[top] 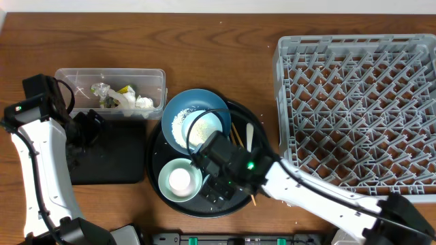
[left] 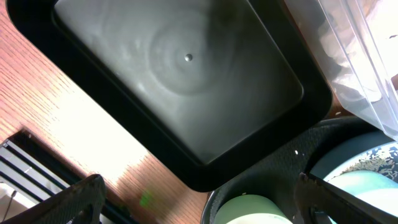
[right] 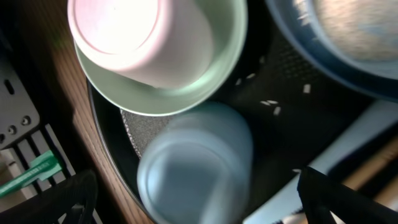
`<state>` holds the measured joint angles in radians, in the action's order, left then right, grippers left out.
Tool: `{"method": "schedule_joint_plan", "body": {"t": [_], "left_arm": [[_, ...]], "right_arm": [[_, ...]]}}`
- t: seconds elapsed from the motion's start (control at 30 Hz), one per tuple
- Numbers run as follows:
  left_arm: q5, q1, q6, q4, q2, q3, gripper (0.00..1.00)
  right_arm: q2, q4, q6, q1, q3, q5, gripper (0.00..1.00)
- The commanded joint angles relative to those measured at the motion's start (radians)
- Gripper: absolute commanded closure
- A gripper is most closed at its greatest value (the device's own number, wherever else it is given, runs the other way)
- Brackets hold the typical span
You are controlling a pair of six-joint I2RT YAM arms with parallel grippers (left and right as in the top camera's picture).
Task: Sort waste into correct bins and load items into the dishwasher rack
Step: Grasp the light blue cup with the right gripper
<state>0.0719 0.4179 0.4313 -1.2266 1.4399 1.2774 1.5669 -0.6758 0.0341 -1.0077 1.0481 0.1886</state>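
My right gripper must lower before closing: the right wrist view shows its fingers above the pale-blue cup's [right: 196, 165] round top.
On the round black tray [top: 235, 197], a dark-blue bowl [top: 194, 117] holds white rice. A pale-green bowl [top: 178, 179] with a small pale cup [right: 134, 40] inside stands next to it. Chopsticks [top: 236, 136] and a white spoon [top: 249, 136] lie on the tray's right. My right gripper [right: 199, 205] is open low over the tray, and a pale-blue cup [right: 196, 165] stands between its spread fingers, untouched. My left gripper [left: 202, 208] hangs open over the edge of the shallow black tray [left: 186, 81], holding nothing. The clear tub [top: 109, 85] holds tissue and wrapper scraps. The grey rack [top: 357, 112] is on the right.
Loose rice grains [right: 268, 102] lie on the round tray beside the blue cup. The clear tub's wall [left: 367, 62] stands close beyond the black tray. A dark slotted fixture [left: 31, 168] runs along the table's front edge.
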Motion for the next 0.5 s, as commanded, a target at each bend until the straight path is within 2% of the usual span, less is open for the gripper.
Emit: {"method": "schedule_joint_plan", "body": {"t": [0.0, 0.23, 0.47], "left_arm": [[-0.001, 0.002, 0.013, -0.003, 0.002, -0.011, 0.02], [-0.001, 0.002, 0.013, -0.002, 0.002, -0.011, 0.02], [-0.001, 0.002, 0.013, -0.003, 0.002, -0.011, 0.02]], "right_arm": [[0.036, 0.024, 0.021, -0.033, 0.017, -0.018, 0.02], [0.104, 0.048, 0.067, -0.038, 0.017, -0.094, 0.03], [0.111, 0.052, 0.067, -0.038, 0.017, -0.110, 0.16]]}}
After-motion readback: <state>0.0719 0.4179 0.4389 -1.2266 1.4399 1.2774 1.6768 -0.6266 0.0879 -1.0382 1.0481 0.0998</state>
